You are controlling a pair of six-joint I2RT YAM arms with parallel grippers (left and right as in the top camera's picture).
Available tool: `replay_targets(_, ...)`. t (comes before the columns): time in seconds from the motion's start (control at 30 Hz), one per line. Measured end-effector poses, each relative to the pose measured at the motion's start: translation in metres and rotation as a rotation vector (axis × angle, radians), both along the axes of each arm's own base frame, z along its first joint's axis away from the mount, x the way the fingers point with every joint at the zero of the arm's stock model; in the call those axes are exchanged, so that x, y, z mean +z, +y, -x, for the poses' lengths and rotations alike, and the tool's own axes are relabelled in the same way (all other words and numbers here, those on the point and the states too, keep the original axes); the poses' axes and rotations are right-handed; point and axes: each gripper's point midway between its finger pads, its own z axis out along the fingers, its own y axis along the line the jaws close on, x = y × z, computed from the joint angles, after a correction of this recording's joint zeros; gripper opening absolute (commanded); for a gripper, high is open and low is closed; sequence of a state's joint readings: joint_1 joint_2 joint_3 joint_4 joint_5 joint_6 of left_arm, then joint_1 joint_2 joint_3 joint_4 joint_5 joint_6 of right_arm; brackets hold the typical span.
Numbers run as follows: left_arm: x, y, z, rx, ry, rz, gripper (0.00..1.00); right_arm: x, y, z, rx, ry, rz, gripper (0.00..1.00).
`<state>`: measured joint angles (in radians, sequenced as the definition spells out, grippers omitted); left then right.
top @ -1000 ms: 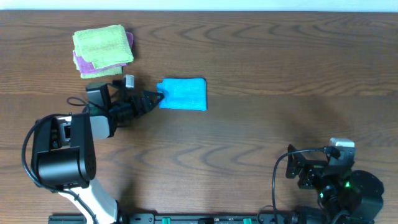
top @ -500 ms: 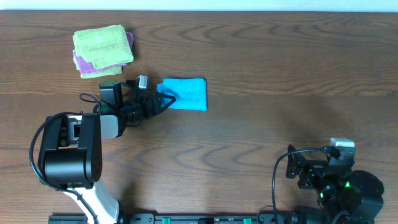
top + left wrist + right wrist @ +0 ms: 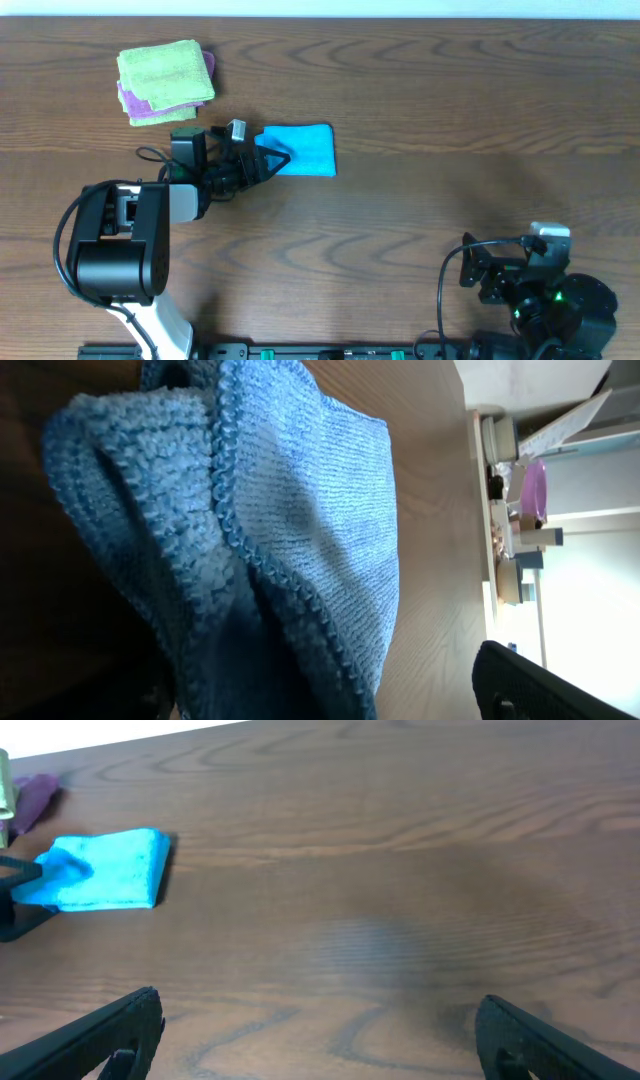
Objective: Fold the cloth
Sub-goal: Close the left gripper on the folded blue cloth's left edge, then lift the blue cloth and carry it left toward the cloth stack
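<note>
The blue cloth is folded. My left gripper next needs to grab it by its edge nearest the stack [image 3: 264, 150] [image 3: 262, 650], layers together, leaving the rest free to lay on top.
The blue cloth [image 3: 305, 150] lies folded on the wooden table, left of centre; it also shows in the right wrist view [image 3: 110, 870]. My left gripper [image 3: 272, 160] is open, its fingers either side of the cloth's left edge. In the left wrist view the bunched cloth [image 3: 300, 510] fills the space between the fingers of the left gripper [image 3: 320, 700], with bare wood between it and the right finger. My right gripper [image 3: 500, 275] is open and empty at the near right; the right wrist view [image 3: 320, 1040] shows only table between its fingers.
A stack of folded cloths, green on purple [image 3: 165, 80], sits at the far left behind the left arm. Its purple edge shows in the right wrist view [image 3: 35, 790]. Cluttered shelves [image 3: 520, 510] stand beyond the table edge.
My left gripper has moved right onto the cloth's left edge, bunching it and nudging the cloth slightly right. The right arm has not moved.
</note>
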<state>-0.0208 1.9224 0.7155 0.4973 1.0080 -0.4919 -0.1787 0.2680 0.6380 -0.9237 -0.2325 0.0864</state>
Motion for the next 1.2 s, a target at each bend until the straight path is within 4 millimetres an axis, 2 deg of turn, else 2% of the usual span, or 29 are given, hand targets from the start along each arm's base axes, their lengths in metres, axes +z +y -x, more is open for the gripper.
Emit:
replay_targets(0.1, 0.0, 0.0, -0.001, 0.006, 0.002, 0.0, 0.95, -0.001, 0.0, 0.001, 0.0, 0.007, -0.001, 0.99)
replay_targets(0.2, 0.0, -0.001, -0.003, 0.012, -0.001, 0.007, 1.0, -0.002, 0.0, 0.001, 0.0, 0.011, -0.002, 0.99)
replay_targets(0.27, 0.001, -0.003, -0.007, 0.011, -0.016, 0.02, 0.93, -0.002, 0.0, 0.002, 0.0, 0.012, -0.002, 0.99)
replay_targets(0.4, -0.003, -0.006, -0.017, 0.016, -0.013, 0.06, 0.92, -0.003, 0.0, 0.002, 0.0, 0.014, -0.002, 0.99)
replay_targets(0.47, -0.003, -0.007, -0.021, 0.021, 0.004, 0.078, 0.88, -0.003, 0.0, 0.002, 0.0, 0.014, -0.002, 0.99)
replay_targets(0.77, -0.004, -0.005, -0.023, 0.031, 0.026, 0.096, 0.88, -0.003, 0.0, 0.002, 0.0, 0.014, -0.003, 0.99)
replay_targets(0.97, -0.005, -0.006, -0.023, 0.027, 0.032, 0.095, 0.84, -0.003, 0.0, 0.002, 0.0, 0.014, -0.002, 0.99)
replay_targets(1.03, -0.006, -0.011, -0.022, 0.018, 0.032, 0.091, 0.8, -0.003, 0.0, 0.002, 0.0, 0.014, -0.002, 0.99)
replay_targets(1.07, -0.007, -0.015, -0.02, 0.007, 0.031, 0.088, 0.75, -0.003, 0.0, 0.002, 0.0, 0.014, -0.003, 0.99)
replay_targets(1.17, -0.013, -0.029, -0.013, -0.026, 0.042, 0.08, 0.47, -0.003, 0.0, 0.002, 0.0, 0.014, -0.002, 0.99)
replay_targets(1.2, -0.018, -0.034, -0.01, -0.039, 0.05, 0.074, 0.34, -0.003, 0.0, 0.002, 0.0, 0.014, -0.003, 0.99)
